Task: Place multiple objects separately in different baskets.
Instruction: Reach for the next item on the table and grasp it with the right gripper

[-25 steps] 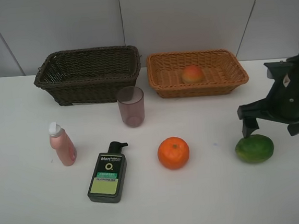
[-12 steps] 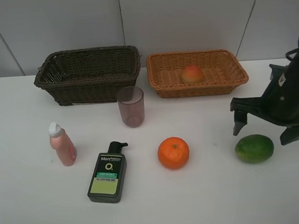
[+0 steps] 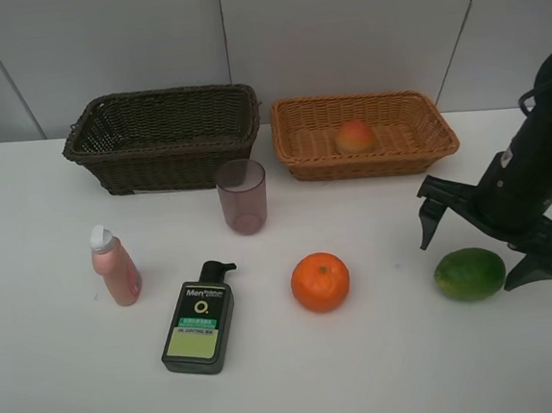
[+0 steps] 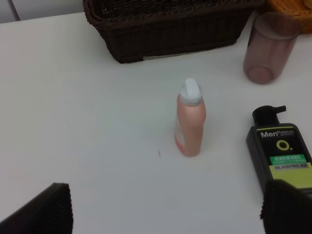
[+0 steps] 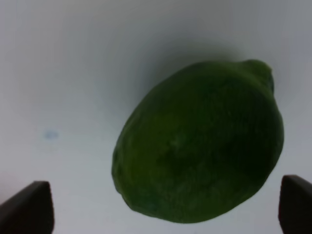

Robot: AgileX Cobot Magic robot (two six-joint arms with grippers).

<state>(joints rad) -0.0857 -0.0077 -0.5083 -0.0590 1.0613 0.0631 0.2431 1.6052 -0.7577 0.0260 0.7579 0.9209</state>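
The fingers of my right gripper stop above the green fruit (image 3: pixel 470 274), so it is too early to close on it; lowering comes first.
My right gripper (image 3: pixel 484 249) hangs open just over the green fruit (image 3: pixel 470 274), one finger on each side of it. The right wrist view shows that fruit (image 5: pixel 200 141) close up between the fingertips (image 5: pixel 29 208), with nothing gripped. The orange (image 3: pixel 320 281) sits mid-table. A red-yellow peach (image 3: pixel 355 137) lies in the light tan basket (image 3: pixel 291 157). The dark brown basket (image 3: pixel 164 144) stands beside it. In the left wrist view my left gripper (image 4: pixel 165 209) is open, short of the pink bottle (image 4: pixel 190 122). The mauve cup (image 3: pixel 242 196) stands upright. The pump bottle (image 3: pixel 199 321) lies flat.
The white table meets a grey wall behind the baskets. The pink bottle (image 3: pixel 115 266) stands upright left of the pump bottle. The cup is just in front of the dark basket's right corner. The left arm is out of the exterior view.
The right arm has swung down and leftward, tilting its open gripper so the fingers now straddle the green fruit. The objects have not moved.
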